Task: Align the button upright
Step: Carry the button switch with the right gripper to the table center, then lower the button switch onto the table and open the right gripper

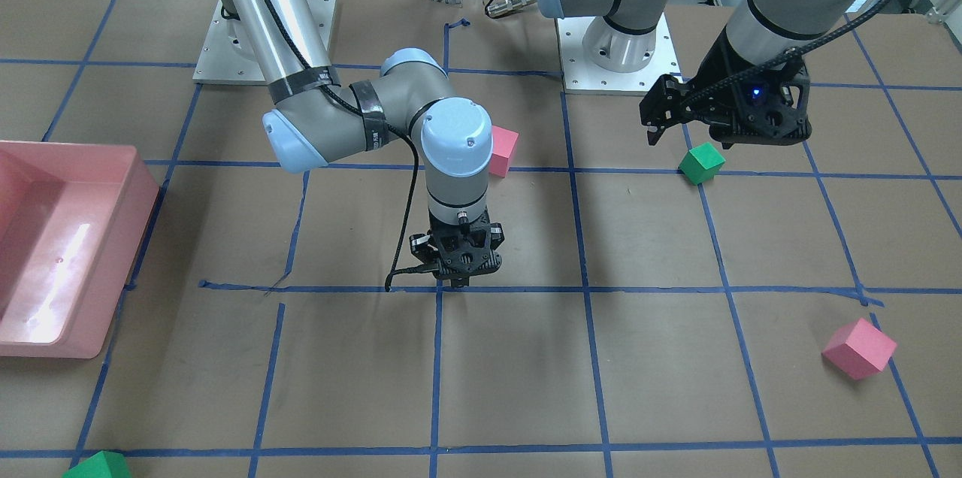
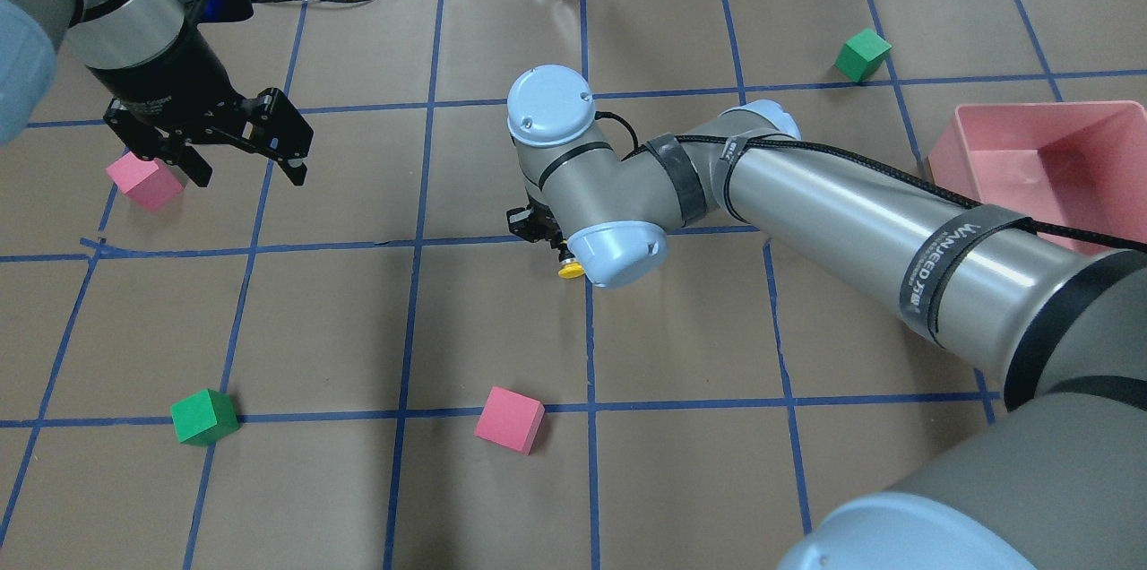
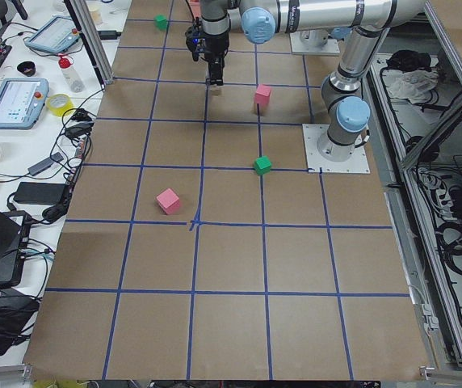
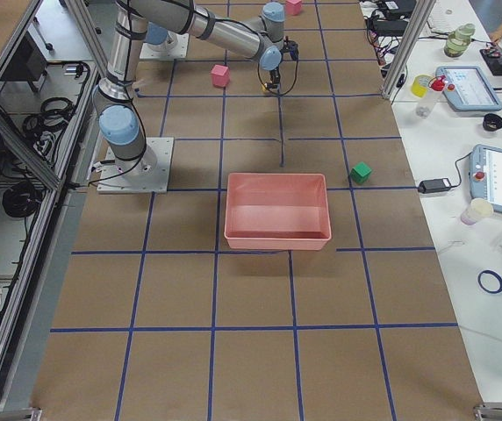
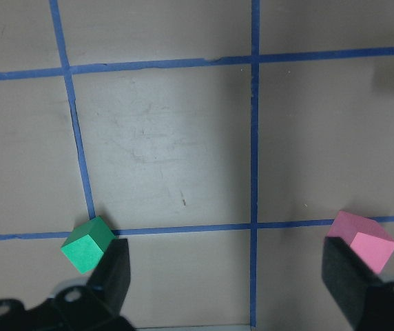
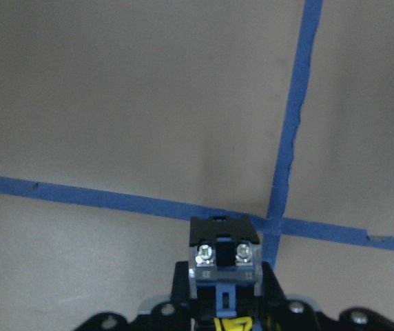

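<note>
I should release the button from my right gripper, since the button's black end (image 1: 459, 281) (image 6: 224, 227) meets the blue tape on the tabletop and the button would rest there.
The button (image 6: 223, 255) is held between the fingers of my right gripper (image 6: 223, 303), its black and grey body pointing away from the camera and a bit of yellow showing near the palm. In the overhead view its yellow cap (image 2: 568, 268) peeks out from under the right wrist. My right gripper (image 1: 458, 281) is shut on it, low over a tape crossing near the table's middle. My left gripper (image 2: 246, 167) is open and empty, raised above the table; in the left wrist view its fingers (image 5: 111, 276) stand wide apart.
A pink tub (image 2: 1030, 167) sits by the right arm's side. Foam cubes lie around: a pink cube (image 2: 143, 180) at the front right, a green cube (image 2: 204, 416), a second pink cube (image 2: 509, 419) and a far green cube (image 2: 862, 55).
</note>
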Robot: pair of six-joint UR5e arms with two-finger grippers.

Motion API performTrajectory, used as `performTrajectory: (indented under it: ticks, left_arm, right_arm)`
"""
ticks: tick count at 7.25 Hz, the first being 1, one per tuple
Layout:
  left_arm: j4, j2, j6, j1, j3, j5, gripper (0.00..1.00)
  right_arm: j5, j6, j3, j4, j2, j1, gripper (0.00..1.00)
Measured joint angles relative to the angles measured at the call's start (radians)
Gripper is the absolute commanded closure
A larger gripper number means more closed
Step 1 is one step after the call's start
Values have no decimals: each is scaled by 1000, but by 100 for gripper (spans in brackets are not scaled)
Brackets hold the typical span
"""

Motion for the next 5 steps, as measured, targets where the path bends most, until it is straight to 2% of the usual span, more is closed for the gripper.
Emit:
performTrajectory:
  ticks: [3,5]
  left_arm:
    - [11,-10,13,0,-11,6,0]
    - [15,-24,16,0,-14,4,0]
  right_arm:
    - [0,-20,4,-4,4,1,81]
    - [-3,-19,10,-1,4,1,75]
